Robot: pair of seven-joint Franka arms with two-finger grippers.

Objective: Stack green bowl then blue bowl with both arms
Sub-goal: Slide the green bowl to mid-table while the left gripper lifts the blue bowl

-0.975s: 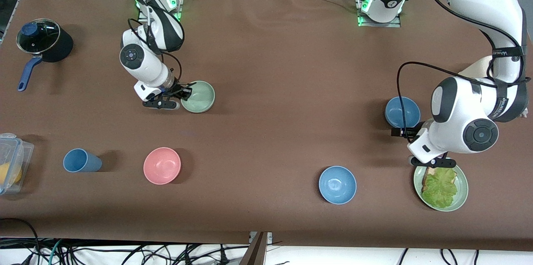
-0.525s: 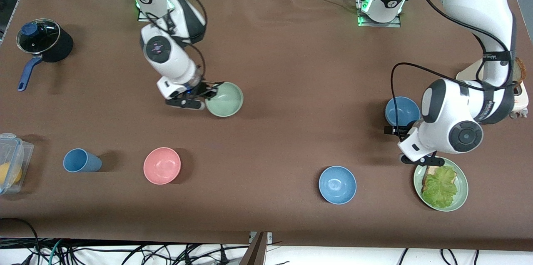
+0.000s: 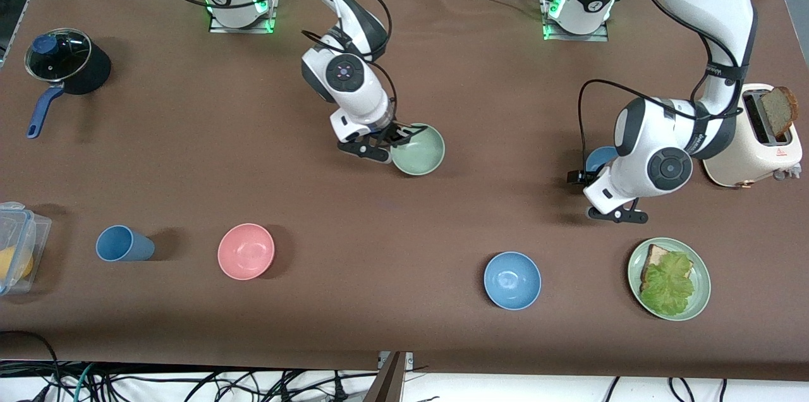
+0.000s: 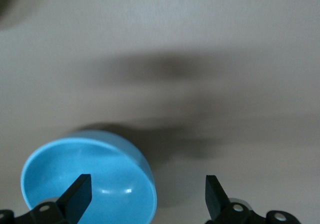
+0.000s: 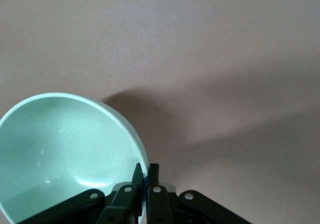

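Note:
The left gripper grabs the blue bowl by its rim (image 4: 136, 154) next, to stack the blue bowl into the green bowl.
My right gripper (image 3: 397, 138) is shut on the rim of the pale green bowl (image 3: 418, 150) and holds it over the middle of the table. In the right wrist view the fingers (image 5: 137, 176) pinch the green bowl's (image 5: 65, 149) wall, one inside and one outside. My left gripper (image 3: 583, 173) is open over a blue bowl (image 3: 599, 158), which the left arm mostly hides. In the left wrist view the gripper (image 4: 146, 189) straddles that blue bowl's (image 4: 85, 179) rim, with one finger (image 4: 79, 193) over its inside. A second blue bowl (image 3: 512, 280) sits nearer the front camera.
A pink bowl (image 3: 246, 251), a blue cup (image 3: 123, 244) and a plastic container (image 3: 16, 244) lie toward the right arm's end. A black pot (image 3: 63, 64) stands farther back. A green plate (image 3: 698, 301) with bread and lettuce and a toaster (image 3: 755, 149) lie at the left arm's end.
My right gripper has carried the green bowl toward the left arm's end, to the table's middle. My left arm has shifted away from the green plate and over the blue bowl, uncovering the toaster.

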